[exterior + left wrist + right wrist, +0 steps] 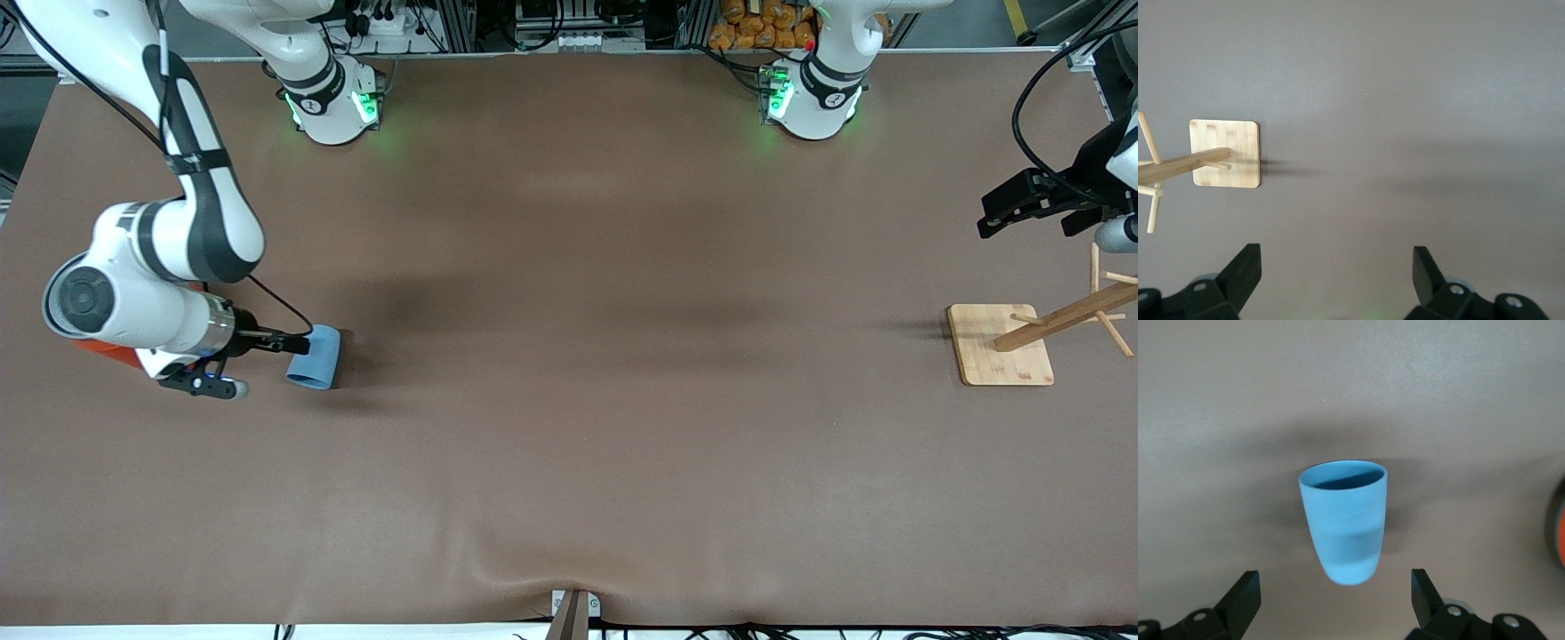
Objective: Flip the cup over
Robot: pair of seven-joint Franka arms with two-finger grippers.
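Next, my right gripper grabs the light-blue cup by its body below the cup's rim, which leaves the rim free for flipping.
The light-blue cup (314,357) lies on its side on the brown table toward the right arm's end, its rim turned toward the front camera. In the right wrist view the cup (1345,520) shows its darker blue inside at the end away from the fingers. My right gripper (298,342) hovers over the cup, tilted down. It (1333,577) is open, the fingers standing wide on either side of the cup's base end without touching it. My left gripper (991,218) waits up in the air at the left arm's end, open (1336,253) and holding nothing.
An orange can (102,351) stands under the right arm's wrist, mostly hidden; its edge shows as the can (1559,527) beside the cup. A wooden peg rack on a square base (987,356) stands below the left gripper, the base (1238,143) seen from above.
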